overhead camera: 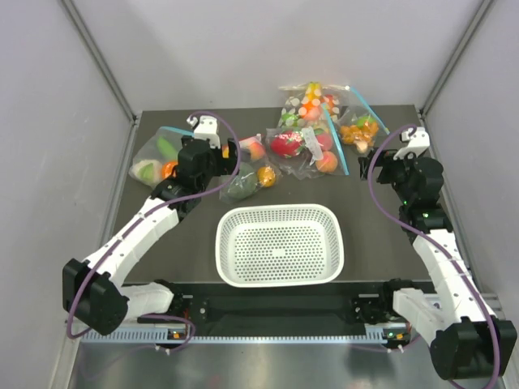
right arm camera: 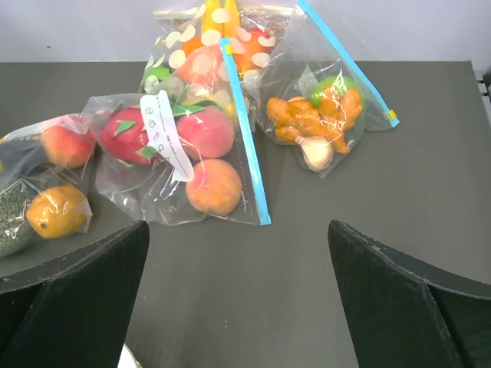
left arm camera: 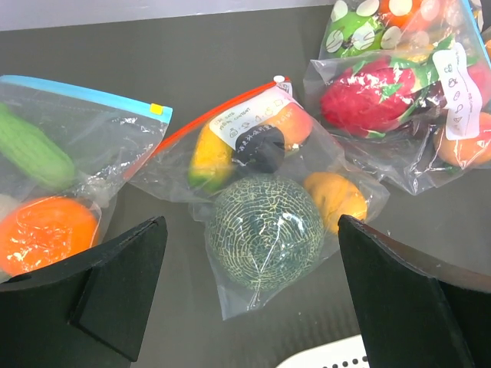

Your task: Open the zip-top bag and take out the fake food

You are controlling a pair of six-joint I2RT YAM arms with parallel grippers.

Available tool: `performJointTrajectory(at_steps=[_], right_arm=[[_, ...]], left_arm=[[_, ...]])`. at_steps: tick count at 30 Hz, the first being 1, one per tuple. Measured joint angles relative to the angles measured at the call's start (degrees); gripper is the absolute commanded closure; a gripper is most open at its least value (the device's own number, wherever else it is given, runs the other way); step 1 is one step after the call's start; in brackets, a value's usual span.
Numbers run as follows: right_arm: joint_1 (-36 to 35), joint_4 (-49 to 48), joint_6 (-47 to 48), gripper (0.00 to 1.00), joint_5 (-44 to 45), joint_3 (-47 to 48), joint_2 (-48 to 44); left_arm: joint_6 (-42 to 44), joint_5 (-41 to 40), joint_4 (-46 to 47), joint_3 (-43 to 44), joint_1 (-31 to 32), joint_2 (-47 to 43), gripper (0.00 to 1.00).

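The robot's left hand should next grab the loose plastic corner of the zip-top bag (overhead camera: 250, 170) past the melon. The red-orange zip then stays free for opening.
The zip-top bag (left arm camera: 253, 180) lies closed on the dark table, its red-orange zip strip (left arm camera: 201, 116) running along the far-left edge. Through the plastic I see the fake food: a dark green melon (left arm camera: 263, 231), a small orange (left arm camera: 335, 198), a peach (left arm camera: 291, 123), a yellow mango (left arm camera: 209, 157) and a dark piece (left arm camera: 261, 148). My left gripper (left arm camera: 251, 222) hovers open just short of the melon end, holding nothing. In the top view that bag (overhead camera: 250, 170) sits right of the left gripper (overhead camera: 229, 154). The right gripper (right arm camera: 238, 226) is open over bare table, with the bag's peach (right arm camera: 67, 144) far to its left.
A white perforated basket (overhead camera: 280, 209) stands in the middle near the arms. A blue-zipped bag (left arm camera: 69, 153) with a cucumber lies left of the task bag. More blue-zipped bags of toy food (overhead camera: 312, 138) (right arm camera: 326, 111) crowd the back right. Grey walls close in the table.
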State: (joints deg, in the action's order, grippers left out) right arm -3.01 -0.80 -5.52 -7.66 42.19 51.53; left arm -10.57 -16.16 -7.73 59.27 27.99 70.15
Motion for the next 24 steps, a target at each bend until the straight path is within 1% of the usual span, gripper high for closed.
performJointTrajectory(at_steps=[4, 7, 15, 21, 24], right_arm=[[0.0, 0.0, 0.0, 0.00, 0.0, 0.0, 0.0], [0.0, 0.0, 0.0, 0.00, 0.0, 0.0, 0.2], [0.0, 0.0, 0.0, 0.00, 0.0, 0.0, 0.6], [0.0, 0.0, -0.1, 0.00, 0.0, 0.0, 0.6], [0.0, 0.0, -0.2, 0.00, -0.3, 0.0, 0.7]], left_arm=[[-0.3, 0.0, -0.1, 0.0, 0.0, 0.4, 0.01], [-1.6, 0.0, -0.1, 0.0, 0.0, 1.9, 0.02], [-7.3, 1.4, -0.1, 0.1, -0.8, 11.9, 0.05], [-10.0, 2.3, -0.1, 0.1, -0.9, 16.3, 0.07], [-10.6, 2.3, 0.0, 0.1, -0.9, 16.8, 0.17]])
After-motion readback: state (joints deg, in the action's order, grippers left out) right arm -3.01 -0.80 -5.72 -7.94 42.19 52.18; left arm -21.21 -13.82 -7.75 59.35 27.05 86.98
